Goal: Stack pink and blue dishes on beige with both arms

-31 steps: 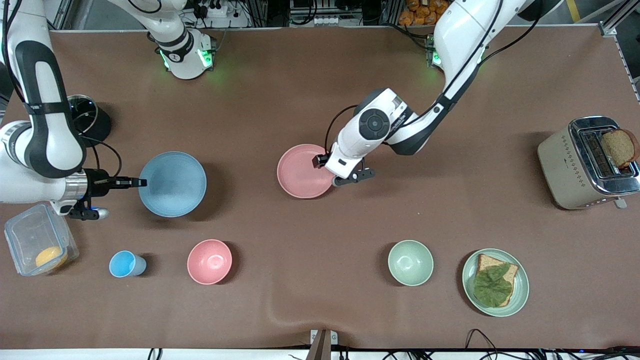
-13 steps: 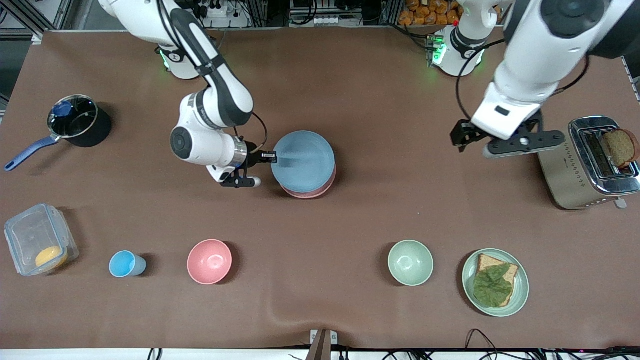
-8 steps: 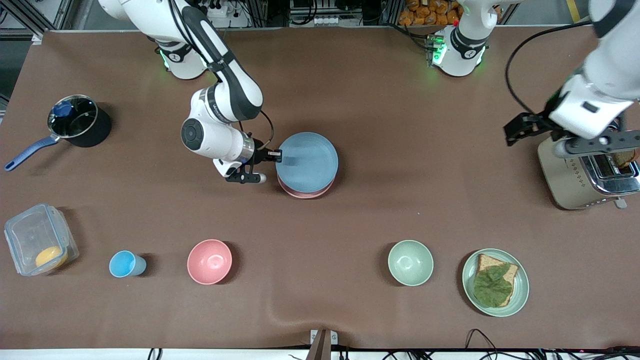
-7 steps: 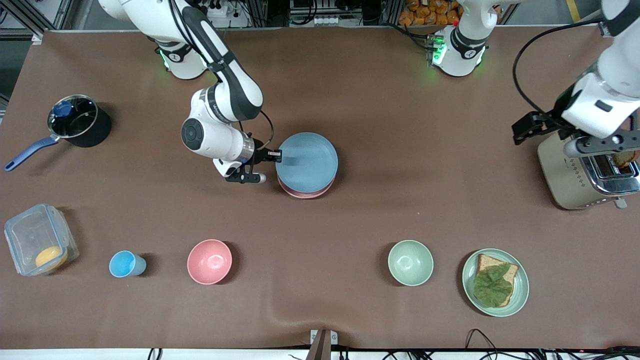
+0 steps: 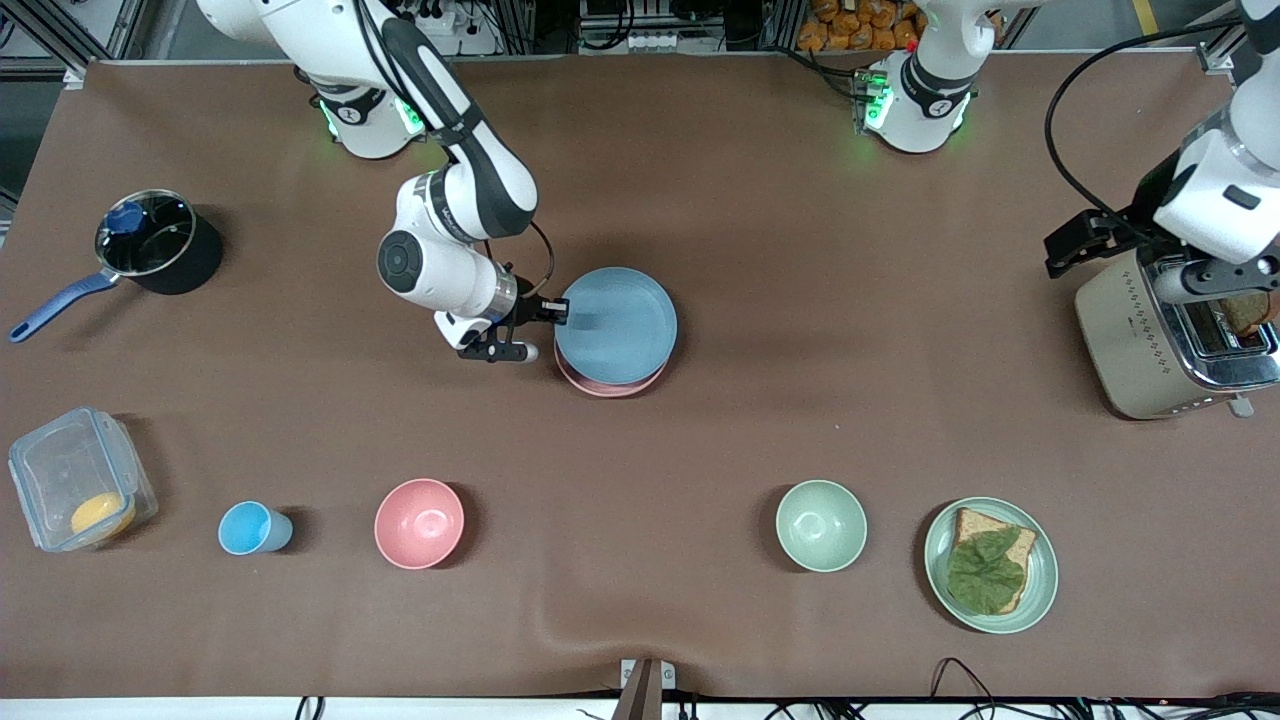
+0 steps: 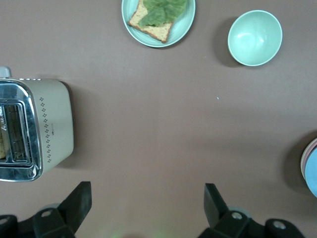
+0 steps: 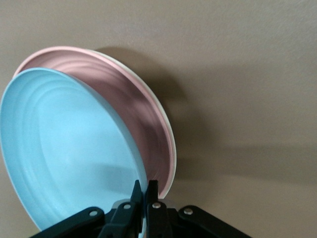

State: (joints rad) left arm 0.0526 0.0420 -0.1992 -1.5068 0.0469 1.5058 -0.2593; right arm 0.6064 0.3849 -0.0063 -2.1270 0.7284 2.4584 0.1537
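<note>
My right gripper opens next, since in my right wrist view the blue plate's lower edge [image 7: 29, 74] rests inside the pink plate.
The light blue plate [image 5: 620, 320] hangs tilted over the pale pink plate [image 5: 612, 387] in mid-table. My right gripper [image 5: 558, 312] is shut on the blue plate's rim at the side toward the right arm's end. The right wrist view shows its fingers [image 7: 152, 191] pinching that raised rim, with the blue plate [image 7: 64, 148] sloping down into the pink plate [image 7: 129, 99]. A thin cream edge [image 7: 172, 148] peeks out under the pink rim; the rest of the beige plate is hidden. My left gripper [image 5: 1075, 243] hangs open and empty [image 6: 146, 203] over bare table beside the toaster.
A toaster [image 5: 1170, 330] holding bread stands at the left arm's end. Nearer the front camera sit a green plate with bread and lettuce [image 5: 990, 565], a green bowl [image 5: 821, 525], a pink bowl [image 5: 419, 523], a blue cup [image 5: 250, 527] and a clear container [image 5: 80, 490]. A pot [image 5: 150, 245] stands at the right arm's end.
The right arm carried the blue plate from its end of the table to over the pink plate and kept settling it. The left arm let go of the pink plate and withdrew to the toaster.
</note>
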